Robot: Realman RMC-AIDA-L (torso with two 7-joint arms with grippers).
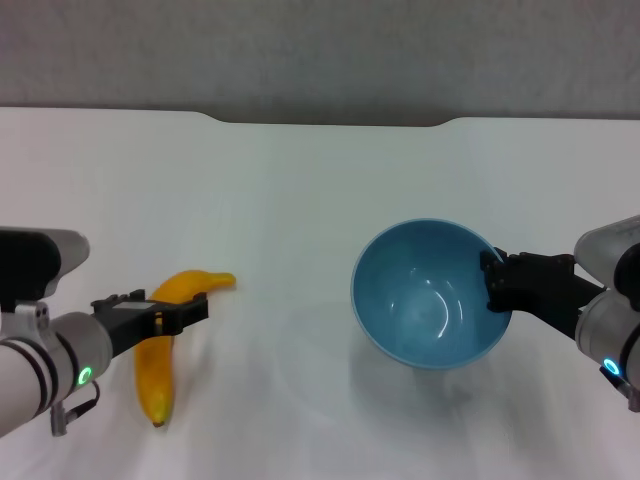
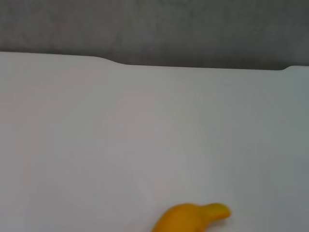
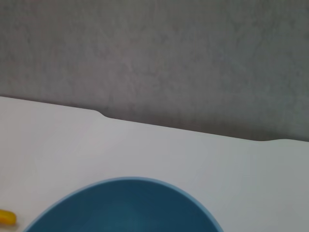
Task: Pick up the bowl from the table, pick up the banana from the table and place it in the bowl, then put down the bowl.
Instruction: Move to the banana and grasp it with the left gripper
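Note:
My left gripper's fingers are still above the banana's middle (image 1: 158, 347), so closing now would miss the banana. The left gripper should move about 4 cm back toward my base and about 2 cm lower next, before it closes.
The light-blue bowl (image 1: 428, 295) is right of centre over the white table (image 1: 300, 200), tipped so its opening faces me, with a shadow beneath it. My right gripper (image 1: 495, 285) is shut on its right rim. The bowl's rim fills the bottom of the right wrist view (image 3: 125, 203). The yellow-orange banana (image 1: 158, 370) lies on the table at the front left, stem end pointing right. My left gripper (image 1: 170, 315) reaches across the banana's middle, right over it. The banana's stem end shows in the left wrist view (image 2: 193, 217) and the right wrist view (image 3: 7, 217).
The table's far edge has a shallow notch (image 1: 335, 122) against a grey wall. Bare white tabletop lies between the banana and the bowl and behind both.

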